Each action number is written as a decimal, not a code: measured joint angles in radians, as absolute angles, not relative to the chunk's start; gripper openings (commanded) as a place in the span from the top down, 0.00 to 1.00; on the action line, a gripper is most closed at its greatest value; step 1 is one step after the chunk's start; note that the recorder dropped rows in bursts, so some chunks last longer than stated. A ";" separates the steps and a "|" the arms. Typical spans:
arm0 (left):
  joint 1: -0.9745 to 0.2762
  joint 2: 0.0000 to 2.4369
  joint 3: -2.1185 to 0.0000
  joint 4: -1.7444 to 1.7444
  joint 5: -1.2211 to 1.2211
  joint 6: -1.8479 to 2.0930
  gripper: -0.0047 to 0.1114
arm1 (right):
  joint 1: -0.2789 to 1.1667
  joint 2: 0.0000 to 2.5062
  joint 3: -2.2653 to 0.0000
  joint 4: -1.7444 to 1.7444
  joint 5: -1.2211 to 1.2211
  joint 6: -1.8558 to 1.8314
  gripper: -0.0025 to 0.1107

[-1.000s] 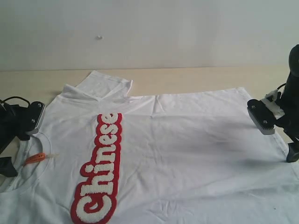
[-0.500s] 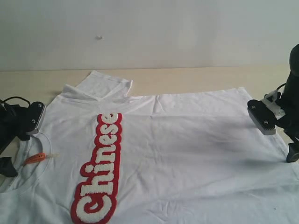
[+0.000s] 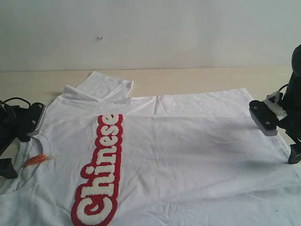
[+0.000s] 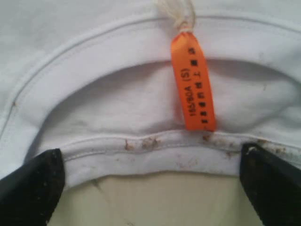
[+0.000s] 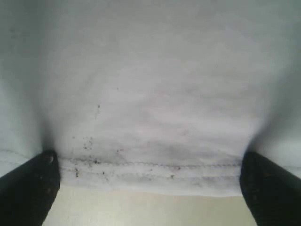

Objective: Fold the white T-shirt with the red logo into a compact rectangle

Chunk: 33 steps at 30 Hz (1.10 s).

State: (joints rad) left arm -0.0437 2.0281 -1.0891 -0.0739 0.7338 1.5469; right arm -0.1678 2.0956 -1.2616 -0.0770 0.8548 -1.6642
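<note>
My right gripper's fingertips press in on the fabric (image 5: pixel 155 103) beside the stitched hem edge (image 5: pixel 150 167) in the right wrist view, so my right gripper closes next.
The white T-shirt (image 3: pixel 188 155) lies spread flat on the table, collar to the left and hem to the right. Its red logo (image 3: pixel 101 169) runs as a long strip down the chest. The orange neck tag (image 3: pixel 35 159) lies inside the collar and shows up close in the left wrist view (image 4: pixel 193 84). My left gripper (image 3: pixel 9 155) sits at the collar, open (image 4: pixel 150 188), the stained collar rim (image 4: pixel 155 150) spanning the gap between its fingertips. At the hem, my right gripper (image 3: pixel 292 146) is also open (image 5: pixel 150 188), with the stitched hem edge (image 5: pixel 150 172) between its fingertips.
The far sleeve (image 3: pixel 106 84) lies on the beige table (image 3: pixel 197 75) toward the pale back wall. A strip of bare table shows behind the shirt and under both grippers. A black cable (image 3: pixel 11 100) loops by the left arm.
</note>
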 measured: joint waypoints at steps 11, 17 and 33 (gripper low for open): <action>-0.044 2.028 -1.089 -0.074 0.734 1.547 0.05 | -0.170 2.096 -1.262 -0.079 0.857 -1.574 0.05; -0.044 2.028 -1.089 -0.074 0.734 1.547 0.05 | -0.171 2.096 -1.262 -0.081 0.859 -1.521 0.05; -0.050 2.018 -1.085 -0.066 0.727 1.547 0.05 | -0.171 2.100 -1.262 -0.093 0.857 -1.507 0.28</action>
State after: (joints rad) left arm -0.0497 2.0178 -1.0847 -0.0662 0.7267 1.5469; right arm -0.1708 2.1000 -1.2616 -0.0932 0.8573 -1.5068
